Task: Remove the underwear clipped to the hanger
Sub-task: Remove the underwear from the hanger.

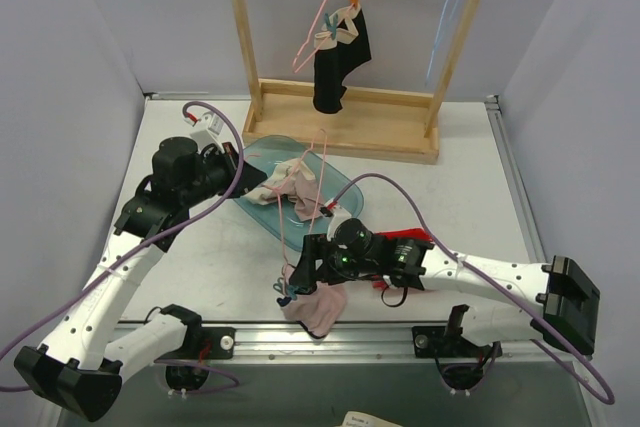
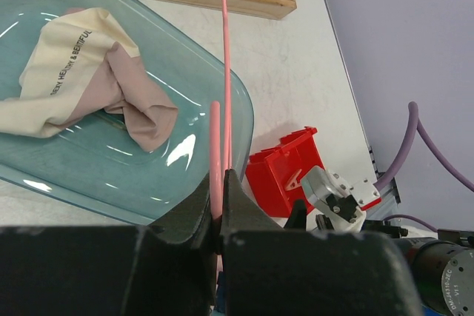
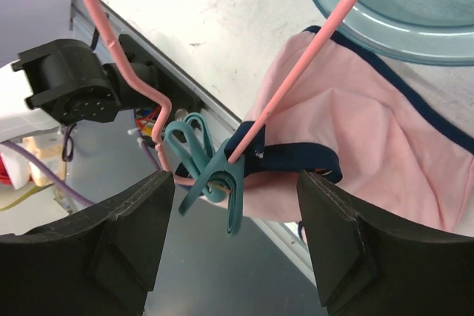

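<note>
My right gripper grabs the clothespin's two spread handle ends next, to squeeze the teal clothespin open and unclip the underwear (image 1: 319, 309).
A pale pink, dark-trimmed underwear (image 3: 370, 131) hangs from a pink wire hanger (image 3: 296, 72), pinned by a teal clothespin (image 3: 215, 175). My right gripper (image 3: 233, 183) is open, and the clothespin and the trimmed waistband sit between its jaws untouched. In the top view this underwear (image 1: 315, 309) droops over the table's near edge, by the right gripper (image 1: 300, 272). My left gripper (image 2: 220, 183) is shut on the hanger's rod (image 2: 225, 72). Black underwear (image 1: 340, 62) is clipped to another pink hanger on the rack. Loose beige and pink underwear (image 2: 89, 86) lies in the tray.
A clear teal tray (image 1: 345, 192) sits mid-table between the arms. The wooden rack (image 1: 345, 132) stands at the back, with a pale blue hanger (image 1: 445, 17) on its right side. A red object (image 1: 405, 247) lies beside the right arm. Purple cables loop over the table.
</note>
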You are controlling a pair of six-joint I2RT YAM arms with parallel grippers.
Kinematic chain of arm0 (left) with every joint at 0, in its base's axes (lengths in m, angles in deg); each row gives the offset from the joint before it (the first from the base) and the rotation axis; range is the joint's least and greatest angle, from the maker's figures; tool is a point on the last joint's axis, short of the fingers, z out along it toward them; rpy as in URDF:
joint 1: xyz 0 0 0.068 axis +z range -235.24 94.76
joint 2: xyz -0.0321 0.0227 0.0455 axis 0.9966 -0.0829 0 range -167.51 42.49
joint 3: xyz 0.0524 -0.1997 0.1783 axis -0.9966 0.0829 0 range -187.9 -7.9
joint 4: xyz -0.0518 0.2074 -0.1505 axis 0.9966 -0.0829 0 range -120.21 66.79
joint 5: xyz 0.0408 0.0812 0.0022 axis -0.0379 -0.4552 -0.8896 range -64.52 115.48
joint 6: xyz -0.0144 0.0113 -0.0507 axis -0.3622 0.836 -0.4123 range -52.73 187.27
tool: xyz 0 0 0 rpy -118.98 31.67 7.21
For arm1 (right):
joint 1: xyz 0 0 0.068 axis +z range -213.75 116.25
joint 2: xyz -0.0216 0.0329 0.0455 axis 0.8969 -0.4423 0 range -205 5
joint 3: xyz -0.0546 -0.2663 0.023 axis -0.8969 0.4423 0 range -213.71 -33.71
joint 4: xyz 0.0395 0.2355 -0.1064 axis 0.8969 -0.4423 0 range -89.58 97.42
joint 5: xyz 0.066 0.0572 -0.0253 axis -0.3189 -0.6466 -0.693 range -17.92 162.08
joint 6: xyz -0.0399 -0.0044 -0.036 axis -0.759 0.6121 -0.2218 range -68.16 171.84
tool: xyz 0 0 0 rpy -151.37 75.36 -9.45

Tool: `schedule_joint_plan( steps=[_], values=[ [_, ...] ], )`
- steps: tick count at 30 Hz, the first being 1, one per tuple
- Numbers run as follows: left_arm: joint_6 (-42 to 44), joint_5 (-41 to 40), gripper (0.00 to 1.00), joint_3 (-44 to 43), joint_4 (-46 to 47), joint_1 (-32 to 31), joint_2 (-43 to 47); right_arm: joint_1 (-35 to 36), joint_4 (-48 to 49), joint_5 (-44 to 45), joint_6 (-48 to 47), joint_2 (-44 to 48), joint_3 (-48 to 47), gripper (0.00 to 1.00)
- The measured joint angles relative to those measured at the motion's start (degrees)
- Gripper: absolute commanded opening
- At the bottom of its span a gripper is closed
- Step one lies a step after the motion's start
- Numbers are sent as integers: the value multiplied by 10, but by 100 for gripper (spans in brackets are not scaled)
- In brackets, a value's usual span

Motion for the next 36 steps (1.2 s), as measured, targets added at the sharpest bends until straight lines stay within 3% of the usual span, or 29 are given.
schedule_joint_plan(
  steps=[18, 28, 31, 32, 36],
  values=[
    [0, 0, 3, 3, 1, 0, 0, -2, 9, -49, 26, 9, 5, 65],
    [0, 0, 3, 3, 3, 0, 0, 3, 14, -64, 36, 3, 11, 53],
    [0, 0, 3, 3, 5, 0, 0, 3, 17, -66, 36, -4, 12, 38],
    [0, 0, 3, 3, 5, 0, 0, 3, 17, -66, 36, -5, 12, 28],
    [1, 0, 3, 3, 4, 0, 0, 3, 20, -68, 37, -6, 13, 3]
  ],
)
